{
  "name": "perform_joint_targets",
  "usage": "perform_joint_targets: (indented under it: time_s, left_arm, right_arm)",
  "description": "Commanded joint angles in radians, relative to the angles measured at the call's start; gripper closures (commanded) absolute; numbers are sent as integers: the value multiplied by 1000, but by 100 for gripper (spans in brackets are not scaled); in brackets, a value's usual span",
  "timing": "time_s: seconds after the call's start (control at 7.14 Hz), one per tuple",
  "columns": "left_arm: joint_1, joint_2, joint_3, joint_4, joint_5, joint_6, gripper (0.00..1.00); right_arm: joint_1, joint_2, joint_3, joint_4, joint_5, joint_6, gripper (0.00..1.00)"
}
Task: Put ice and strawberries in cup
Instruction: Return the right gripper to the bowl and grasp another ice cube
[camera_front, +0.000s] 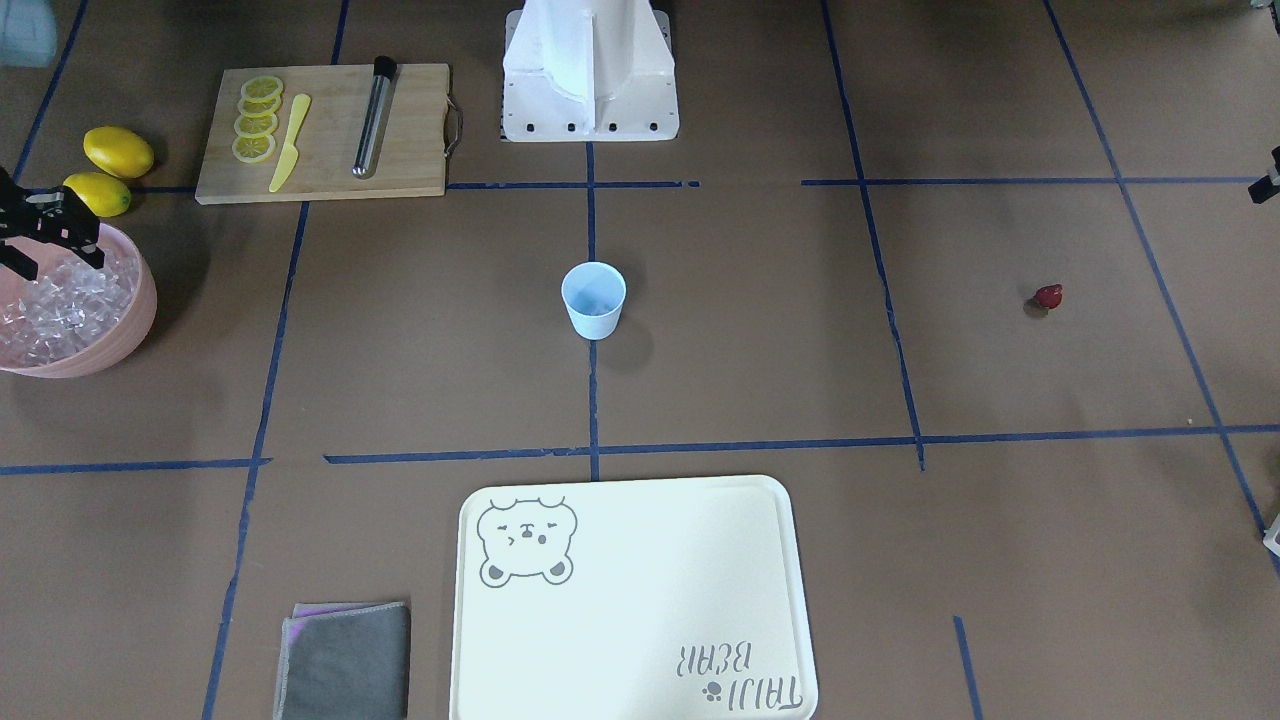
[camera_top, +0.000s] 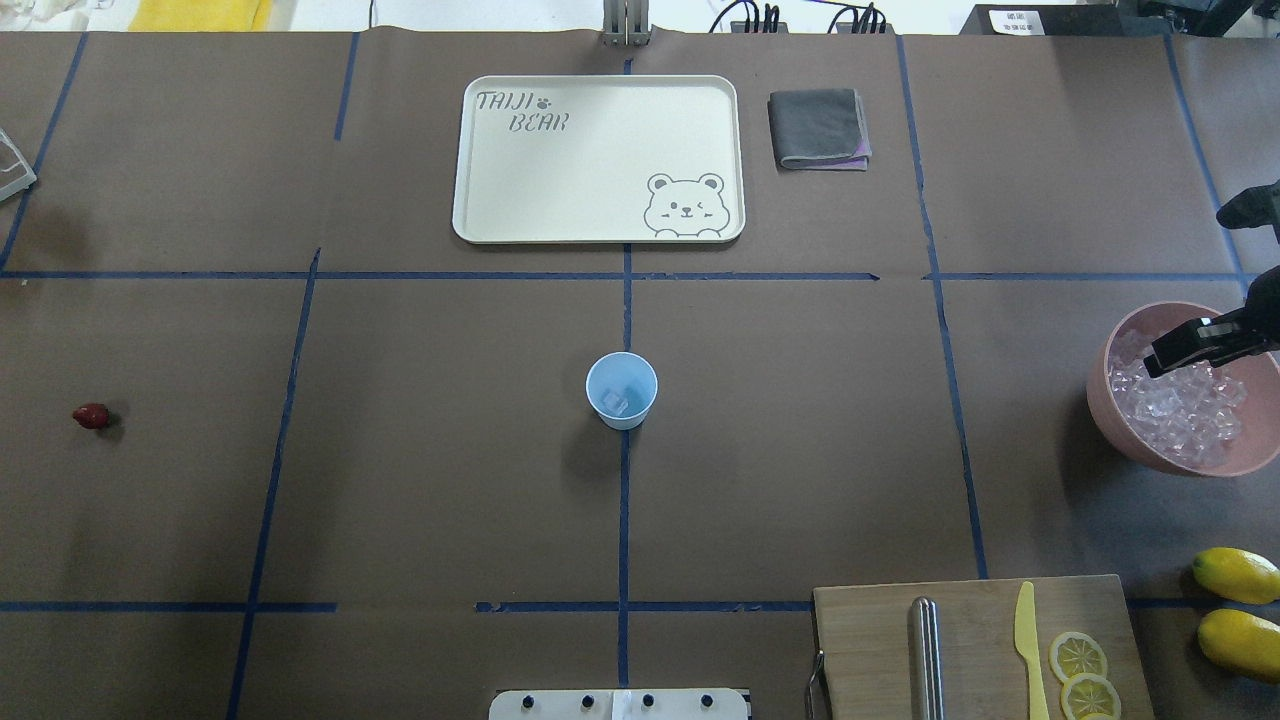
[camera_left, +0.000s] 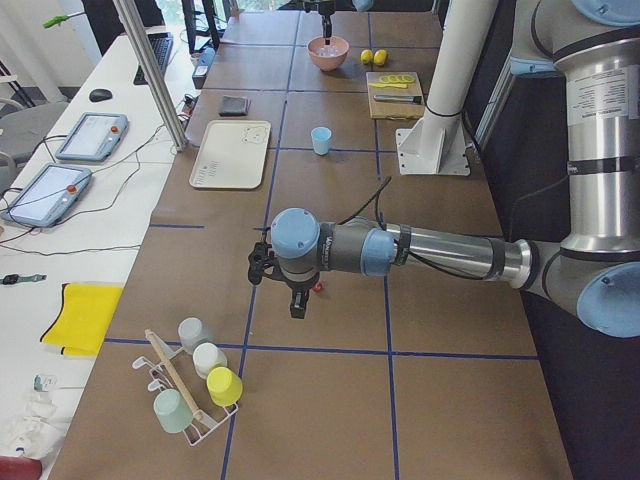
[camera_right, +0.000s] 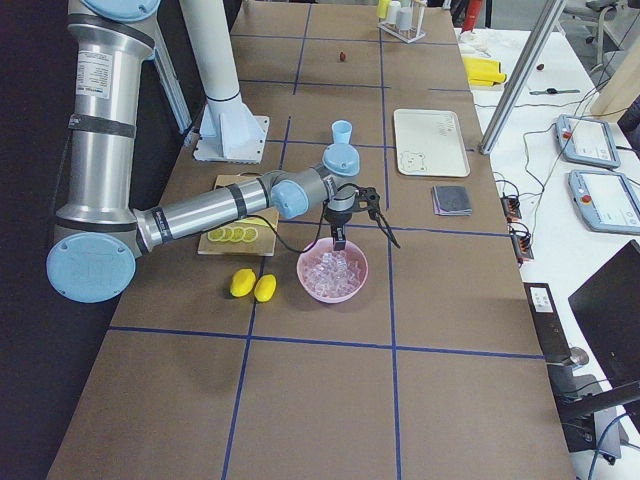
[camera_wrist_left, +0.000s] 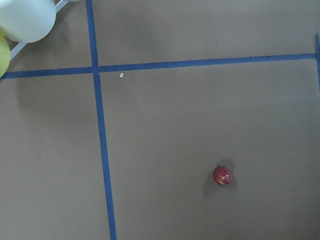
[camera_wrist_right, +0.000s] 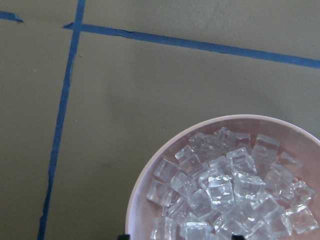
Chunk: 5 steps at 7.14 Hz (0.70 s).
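The right gripper reaches a clear ice cube next and grabs its flat sides. Then the ice goes in the cup (camera_front: 593, 299).
The pale blue cup (camera_top: 621, 390) stands upright at the table's middle, and one clear cube shows inside it in the overhead view. A heap of ice (camera_top: 1180, 405) fills the pink bowl (camera_top: 1105, 400) at the robot's right. My right gripper (camera_front: 55, 262) hangs open just over that ice with nothing between its fingers. A single dark red strawberry (camera_front: 1047, 295) lies on the table far to the robot's left, also seen in the left wrist view (camera_wrist_left: 222, 175). My left gripper (camera_left: 296, 305) hovers open high above the table, well away from the strawberry.
A wooden cutting board (camera_front: 320, 130) holds lemon slices, a yellow knife and a metal tube. Two lemons (camera_front: 118, 152) lie beside the bowl. A cream tray (camera_top: 600, 160) and a grey cloth (camera_top: 818, 128) sit on the far side. A rack of cups (camera_left: 195, 385) stands at the left end.
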<state>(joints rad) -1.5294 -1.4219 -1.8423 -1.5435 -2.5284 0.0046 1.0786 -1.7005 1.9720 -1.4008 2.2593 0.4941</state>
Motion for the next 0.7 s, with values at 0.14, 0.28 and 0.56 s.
perform_joint_targets:
  time_s: [0.14, 0.28, 0.56]
  left_arm:
    - [0, 9, -8, -1, 0, 0, 0]
    - [0, 11, -9, -1, 0, 0, 0]
    - [0, 11, -9, -1, -1, 0, 0]
  right_arm:
    - [-2, 13, -71, 2, 12, 29, 23]
    - [-2, 16, -79, 2, 17, 31, 23]
    - [-26, 16, -87, 0, 48, 32, 23]
